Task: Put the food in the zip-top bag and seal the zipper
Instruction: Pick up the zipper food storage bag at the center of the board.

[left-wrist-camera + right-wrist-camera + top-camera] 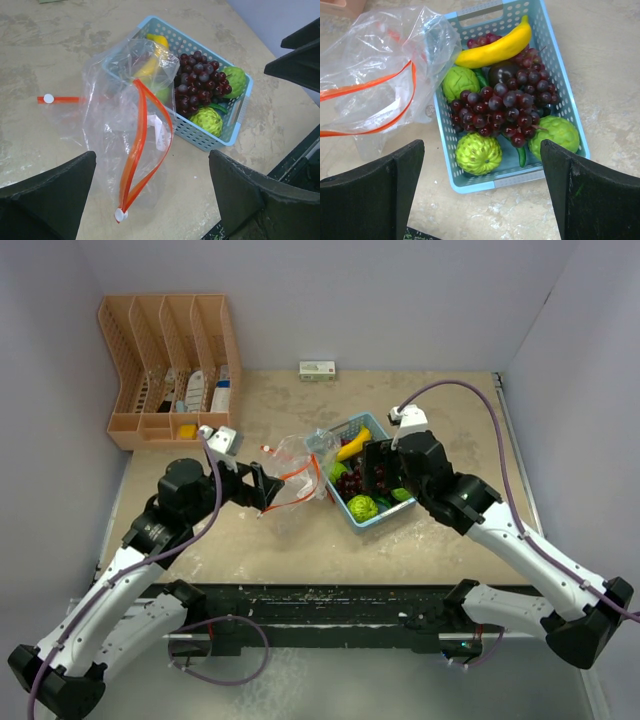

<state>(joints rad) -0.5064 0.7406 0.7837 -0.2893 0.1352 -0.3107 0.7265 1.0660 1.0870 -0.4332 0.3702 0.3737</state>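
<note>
My left gripper grabs the zip-top bag next, and it should take the orange zipper's near end. The bag's opening then stays open, so food can be placed inside.
A clear zip-top bag with an orange zipper lies open on the table, its far edge draped over the light-blue basket. In the basket lie a yellow banana, a dark red-purple grape bunch, three bumpy lime-green fruits and a long green vegetable. My left gripper is open and empty, just left of the bag's mouth. My right gripper is open and empty above the basket's near end.
A peach desk organiser with small items stands at the back left. A small white and green box lies at the back wall. White walls close in the table on three sides.
</note>
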